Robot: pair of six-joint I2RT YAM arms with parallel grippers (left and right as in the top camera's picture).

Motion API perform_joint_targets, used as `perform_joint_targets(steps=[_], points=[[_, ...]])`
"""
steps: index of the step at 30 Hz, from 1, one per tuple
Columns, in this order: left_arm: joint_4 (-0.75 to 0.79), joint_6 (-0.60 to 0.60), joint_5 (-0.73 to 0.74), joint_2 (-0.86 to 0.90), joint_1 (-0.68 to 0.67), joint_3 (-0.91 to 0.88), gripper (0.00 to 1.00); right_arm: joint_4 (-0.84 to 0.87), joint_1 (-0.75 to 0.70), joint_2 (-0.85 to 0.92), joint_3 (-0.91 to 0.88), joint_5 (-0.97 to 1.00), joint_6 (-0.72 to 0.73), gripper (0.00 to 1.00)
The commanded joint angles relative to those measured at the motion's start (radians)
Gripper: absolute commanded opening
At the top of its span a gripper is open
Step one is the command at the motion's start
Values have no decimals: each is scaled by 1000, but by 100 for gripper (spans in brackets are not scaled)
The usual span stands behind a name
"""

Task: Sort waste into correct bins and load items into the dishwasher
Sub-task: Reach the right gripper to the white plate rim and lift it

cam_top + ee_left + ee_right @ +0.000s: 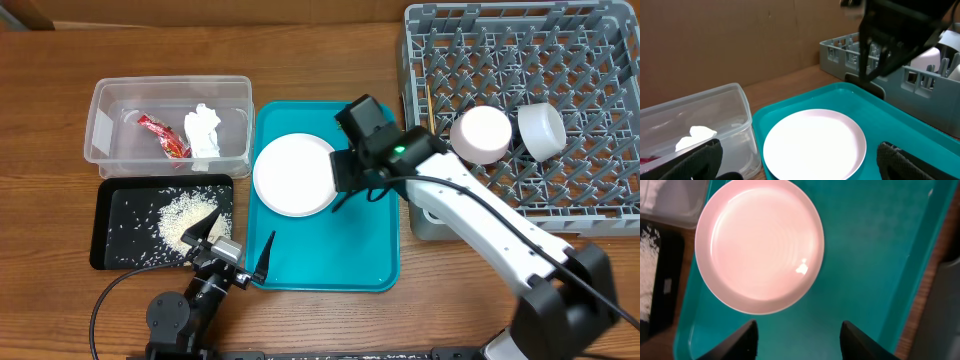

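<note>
The robot's right gripper should next pick up the white plate by its rim on the side facing the dish rack. The plate's opposite rim then stays free to load upright.
A round white plate lies on the teal serving tray. My right gripper is open and empty, hovering just right of the plate, with its fingers over bare teal tray. My left gripper is open and empty at the tray's near left corner, facing the plate. The clear tub holds a red sauce packet and a white napkin. The black tray holds rice. Two pale bowls sit in the grey dish rack. I see thin wooden chopsticks at the dish rack's left side.
The dish rack stands directly right of the teal tray. The clear tub and black tray border the teal tray's left side. The right arm reaches over the tray's far right.
</note>
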Motion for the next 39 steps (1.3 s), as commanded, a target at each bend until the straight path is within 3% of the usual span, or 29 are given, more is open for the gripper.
perform_joint_targets(steps=[1, 7, 11, 15, 23, 27, 35, 38, 39], points=[[0, 14, 8, -10, 6, -3, 100, 17, -9, 98, 11, -11, 152, 55], [0, 14, 8, -10, 6, -3, 100, 88, -46, 223, 11, -140, 230, 54], [0, 14, 8, -10, 6, -3, 100, 113, -46, 266, 11, -172, 256, 35], [0, 14, 8, -10, 6, -3, 100, 118, -47, 286, 6, -164, 286, 29], [0, 14, 7, -10, 6, -3, 100, 145, -47, 288, -9, -163, 303, 33], [0, 14, 8, -10, 6, -3, 100, 159, -47, 288, -26, -163, 313, 22], [0, 14, 7, -10, 6, -3, 100, 208, -50, 288, -93, -164, 343, 20], [0, 14, 8, -10, 6, -3, 100, 209, -66, 284, -94, -165, 334, 4], [0, 14, 8, -10, 6, -3, 100, 203, -72, 279, -93, -164, 329, 4]])
